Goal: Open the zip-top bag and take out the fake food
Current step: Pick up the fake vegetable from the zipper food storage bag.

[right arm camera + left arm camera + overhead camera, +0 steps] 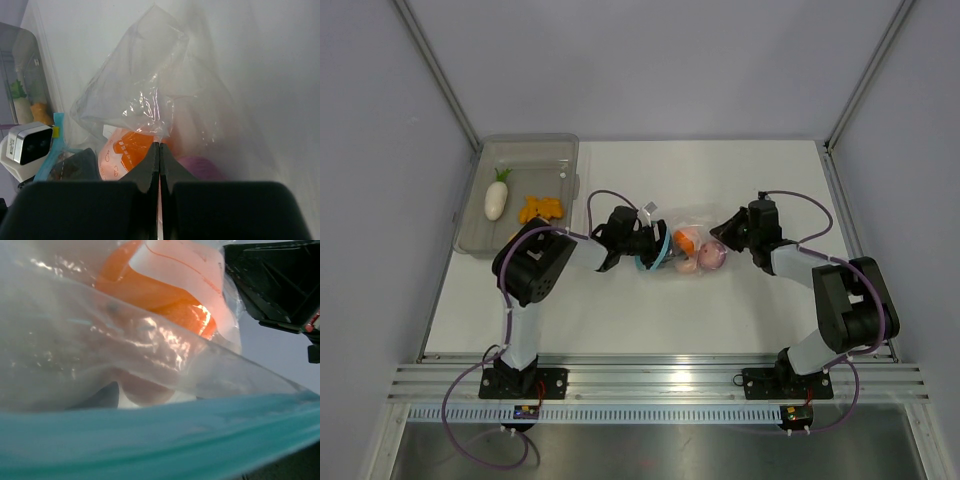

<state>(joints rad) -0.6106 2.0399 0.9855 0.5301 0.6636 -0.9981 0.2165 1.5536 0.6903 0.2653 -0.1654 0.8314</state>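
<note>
The left gripper grabs the pinkish egg (144,386) inside the bag's opening next, across the egg's film-free sides, to remove it through the opening.
The clear zip-top bag (698,222) lies mid-table with fake food inside: an orange piece (686,240), a purple onion (715,255) and a pinkish egg (688,266). My left gripper (648,247) is at the bag's mouth, where the light blue zip strip (663,256) curves round its tip. Film and strip (160,435) fill the left wrist view and hide the fingers. From the other side, my right gripper (160,145) is shut on a fold of the bag's film (150,85), just above the orange piece (130,142) and the onion (200,167).
A smoky-grey tray (520,150) stands at the back left, holding a white radish (497,197) and orange pieces (540,208). Metal frame posts and grey walls close in the table on both sides.
</note>
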